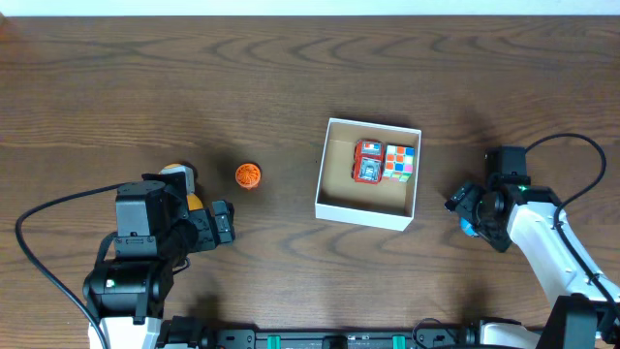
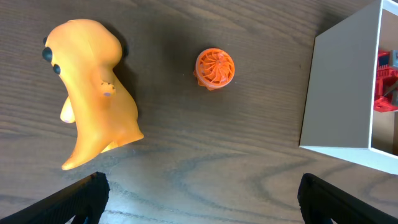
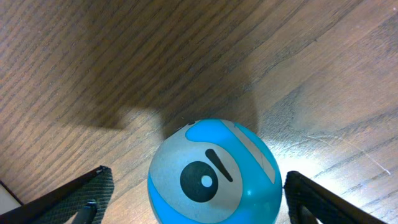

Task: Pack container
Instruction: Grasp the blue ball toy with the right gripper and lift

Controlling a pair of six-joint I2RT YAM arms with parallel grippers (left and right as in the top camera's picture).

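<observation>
Both fingers of my right gripper reach down beside the rounded sides of the blue and grey ball [image 1: 467,227] [image 3: 214,174], near the tabletop, so it is time to close.
The container [image 1: 360,212] is a square white box with a tan bottom, right of the table's middle. A red toy [image 1: 368,162] and a colour cube [image 1: 398,162] lie in its far part. My right gripper [image 1: 465,213] is open to the right of the box, its fingers on either side of a blue and grey ball [image 3: 214,174] on the table, with gaps on both sides. My left gripper [image 1: 225,223] is open and empty at the left. In the left wrist view [image 2: 202,202] it faces an orange animal figure [image 2: 93,102], a small orange finned wheel [image 2: 214,68] and the container's white wall [image 2: 339,93].
The dark wooden table [image 1: 291,87] stretches bare behind the box. The small orange wheel [image 1: 248,175] lies left of the box and the orange figure [image 1: 177,176] is partly under my left arm. Black cables run from both arms at the front corners.
</observation>
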